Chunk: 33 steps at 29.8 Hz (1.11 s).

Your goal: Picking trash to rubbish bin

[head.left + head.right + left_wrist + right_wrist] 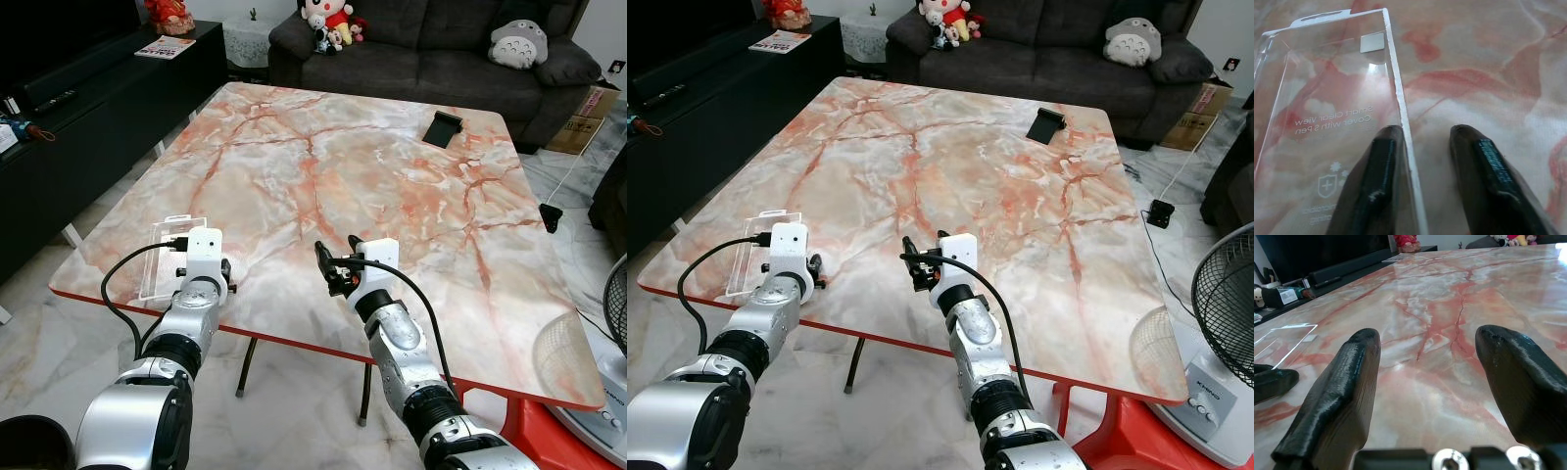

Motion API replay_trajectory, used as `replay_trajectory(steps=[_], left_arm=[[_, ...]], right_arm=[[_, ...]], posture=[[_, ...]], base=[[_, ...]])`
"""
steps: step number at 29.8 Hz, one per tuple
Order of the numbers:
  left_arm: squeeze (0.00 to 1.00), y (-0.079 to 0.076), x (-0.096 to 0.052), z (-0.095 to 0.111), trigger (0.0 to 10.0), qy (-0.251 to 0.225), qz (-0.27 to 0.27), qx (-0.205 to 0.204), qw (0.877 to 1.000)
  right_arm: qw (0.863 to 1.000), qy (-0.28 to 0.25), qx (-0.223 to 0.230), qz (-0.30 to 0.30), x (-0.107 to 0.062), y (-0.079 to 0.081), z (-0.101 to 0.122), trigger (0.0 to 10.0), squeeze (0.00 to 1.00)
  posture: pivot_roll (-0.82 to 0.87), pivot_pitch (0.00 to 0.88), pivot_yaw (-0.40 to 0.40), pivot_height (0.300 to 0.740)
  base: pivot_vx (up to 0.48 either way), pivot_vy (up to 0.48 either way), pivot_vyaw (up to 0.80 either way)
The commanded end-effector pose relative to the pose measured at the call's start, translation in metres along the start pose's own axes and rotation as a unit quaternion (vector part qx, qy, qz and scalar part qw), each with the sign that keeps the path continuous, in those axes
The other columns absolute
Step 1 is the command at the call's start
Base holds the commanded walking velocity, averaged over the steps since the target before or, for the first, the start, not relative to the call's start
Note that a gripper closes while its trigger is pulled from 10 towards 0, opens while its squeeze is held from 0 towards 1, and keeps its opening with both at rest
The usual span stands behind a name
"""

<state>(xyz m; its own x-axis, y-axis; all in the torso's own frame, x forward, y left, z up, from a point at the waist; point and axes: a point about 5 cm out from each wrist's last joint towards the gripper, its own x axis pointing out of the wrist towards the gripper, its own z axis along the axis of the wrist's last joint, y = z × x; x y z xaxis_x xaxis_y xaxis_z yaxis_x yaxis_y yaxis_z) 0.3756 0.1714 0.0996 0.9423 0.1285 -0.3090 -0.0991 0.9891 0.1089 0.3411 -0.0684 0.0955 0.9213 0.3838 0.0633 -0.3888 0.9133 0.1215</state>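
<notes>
My left gripper will next grab the clear plastic package by its long white edge (1403, 114), and then it will drop the package in the rubbish bin.
A clear plastic package (162, 264) with faint white print lies flat on the marble table (333, 166), at its near left corner. My left gripper (1422, 132) is open and low over the package's right edge (1400, 107). One finger (1376, 171) lies over the clear plastic and the other finger (1484, 166) over bare marble, so the edge runs between them. My right gripper (336, 251) hovers open just above the table near the middle of the front edge, with nothing between its fingers (1347, 382).
A small black stand (447, 126) sits at the table's far right. A dark sofa (431, 49) is behind the table and a black TV cabinet (98, 98) along the left. A fan (1225, 304) stands at the right. A dark round rim (29, 441) shows on the floor, lower left.
</notes>
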Motion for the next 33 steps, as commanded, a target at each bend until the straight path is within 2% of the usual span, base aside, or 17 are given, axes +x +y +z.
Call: replay_trajectory(steps=[1,15,18,19,20,21,27,28,33], left_arm=[[0.0,0.002,0.0,-0.002,0.0,0.012,0.004,-0.005,1.0],[0.0,0.003,-0.007,-0.022,0.0,0.002,0.002,-0.004,1.0],[0.0,0.001,-0.008,-0.011,0.0,-0.038,-0.007,-0.011,0.999],[0.0,0.001,-0.008,-0.008,1.1,-0.049,-0.007,-0.011,0.999],[0.0,0.0,-0.008,-0.006,1.1,-0.057,-0.007,-0.01,0.998],[0.0,-0.001,-0.009,0.0,10.0,-0.083,-0.007,-0.007,0.997],[0.0,-0.003,-0.015,0.007,10.0,-0.133,-0.001,-0.013,0.991],[0.0,-0.003,-0.019,0.006,10.0,-0.158,0.003,-0.01,0.987],[0.0,-0.005,-0.029,0.003,10.0,-0.197,0.002,0.013,0.98]], right_arm=[[1.0,-0.001,-0.007,0.007,0.004,0.001,0.004,10.0,0.0],[1.0,0.004,-0.006,0.006,0.004,0.002,0.002,10.0,0.0],[1.0,0.004,-0.006,0.006,0.004,0.003,0.003,10.0,0.0],[1.0,0.004,-0.006,0.005,0.004,0.003,0.003,10.0,0.0],[1.0,0.004,-0.006,0.005,0.004,0.003,0.003,10.0,0.0],[1.0,0.003,-0.006,0.003,0.005,0.003,0.003,10.0,0.0],[1.0,-0.005,-0.002,-0.016,0.005,0.0,0.005,10.0,0.0],[1.0,-0.011,0.002,-0.025,0.004,-0.001,0.006,10.0,0.0],[0.999,-0.018,0.005,-0.036,0.004,-0.003,0.008,10.0,0.0]], posture=[[-0.02,0.052,-0.046,0.74],[-0.01,0.048,-0.045,0.74],[-0.01,0.045,-0.043,0.74],[-0.01,0.041,-0.043,0.74],[-0.01,0.041,-0.043,0.74],[-0.01,0.04,-0.042,0.74],[-0.01,0.035,-0.038,0.74],[-0.01,0.035,-0.038,0.74],[-0.01,0.028,-0.037,0.74]], base=[[0.0,0.0,0.0],[0.0,0.0,0.0],[0.0,0.0,0.0],[0.0,0.0,0.0],[0.0,0.0,0.0],[0.0,0.0,0.0],[0.0,0.0,0.0],[0.0,0.0,0.0],[0.0,0.0,0.0]])
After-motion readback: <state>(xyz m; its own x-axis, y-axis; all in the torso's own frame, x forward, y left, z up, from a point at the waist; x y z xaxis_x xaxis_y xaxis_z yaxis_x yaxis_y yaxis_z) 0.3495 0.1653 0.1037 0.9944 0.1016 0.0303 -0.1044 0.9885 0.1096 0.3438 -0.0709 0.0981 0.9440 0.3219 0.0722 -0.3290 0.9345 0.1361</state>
